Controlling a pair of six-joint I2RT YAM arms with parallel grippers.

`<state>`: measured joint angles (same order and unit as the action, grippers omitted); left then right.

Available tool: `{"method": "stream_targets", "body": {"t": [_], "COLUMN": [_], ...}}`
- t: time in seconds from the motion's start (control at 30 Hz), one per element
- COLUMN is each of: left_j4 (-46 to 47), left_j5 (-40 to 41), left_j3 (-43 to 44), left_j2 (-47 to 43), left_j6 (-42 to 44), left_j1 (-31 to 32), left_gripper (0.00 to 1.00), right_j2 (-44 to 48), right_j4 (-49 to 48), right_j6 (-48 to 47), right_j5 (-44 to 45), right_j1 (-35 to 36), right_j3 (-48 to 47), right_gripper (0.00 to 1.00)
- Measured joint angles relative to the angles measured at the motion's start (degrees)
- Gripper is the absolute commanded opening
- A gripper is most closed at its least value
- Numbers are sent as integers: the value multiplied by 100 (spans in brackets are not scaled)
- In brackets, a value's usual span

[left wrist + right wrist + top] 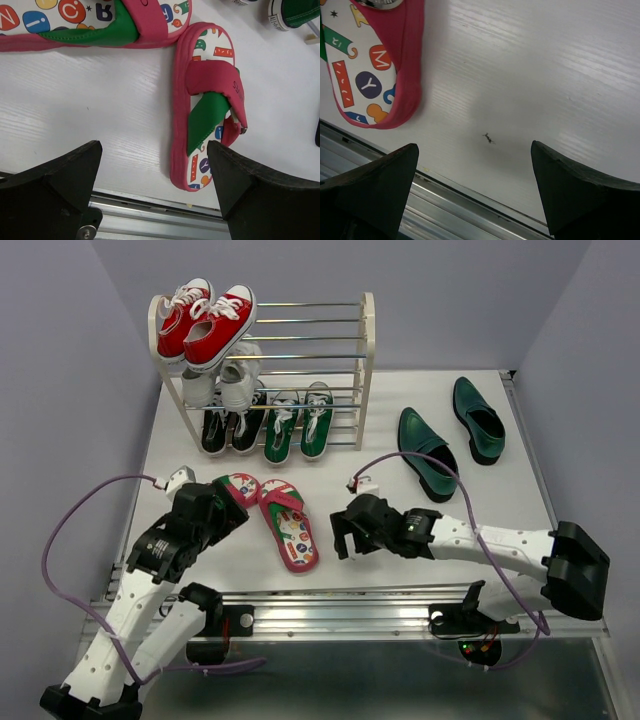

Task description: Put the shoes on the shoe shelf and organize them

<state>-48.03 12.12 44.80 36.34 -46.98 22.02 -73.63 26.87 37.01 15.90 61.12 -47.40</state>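
Observation:
I should grab the flip-flop's strap by its metal plate [306,521] with my right gripper next. The pink-red flip-flop goes on the shoe shelf's middle level [312,365].
The shoe shelf [366,360] stands at the back left. The green sneakers [300,422] sit on its bottom tier. Two pink-red flip-flops lie on the table in front of it: one [288,525] at the centre, the other [238,488] partly under my left arm. Two dark green loafers [427,453] [478,418] lie to the right of the shelf. My left gripper [225,515] is open and empty just above one flip-flop [207,105], whose heel lies beside the right finger. My right gripper [345,535] is open and empty over bare table, right of the flip-flop heel [375,65].
Red sneakers [205,320] sit on the top tier, white sneakers [225,380] on the middle tier, black sneakers [230,425] on the bottom left. A metal rail [350,610] runs along the near table edge. Purple walls close in on the sides.

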Motion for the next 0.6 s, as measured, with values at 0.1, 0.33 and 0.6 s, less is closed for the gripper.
{"method": "stream_targets", "body": {"t": [0.1,0.33,0.6], "left_j4": [-35,-42,-42], "left_j5": [-61,-94,-92], "left_j3": [-175,-181,-179], "left_j2": [-48,-181,-160], "left_j6": [-9,-4,107], "left_j1": [0,0,0], "left_gripper": [99,99,99], "right_j2": [-341,-1554,-2428], "right_j4": [-424,-997,-1268], "right_j6": [55,-11,50], "right_j5": [0,195,286], "right_j1": [155,422,424], "right_j3": [-94,-920,-1541], "right_gripper": [100,96,74]}}
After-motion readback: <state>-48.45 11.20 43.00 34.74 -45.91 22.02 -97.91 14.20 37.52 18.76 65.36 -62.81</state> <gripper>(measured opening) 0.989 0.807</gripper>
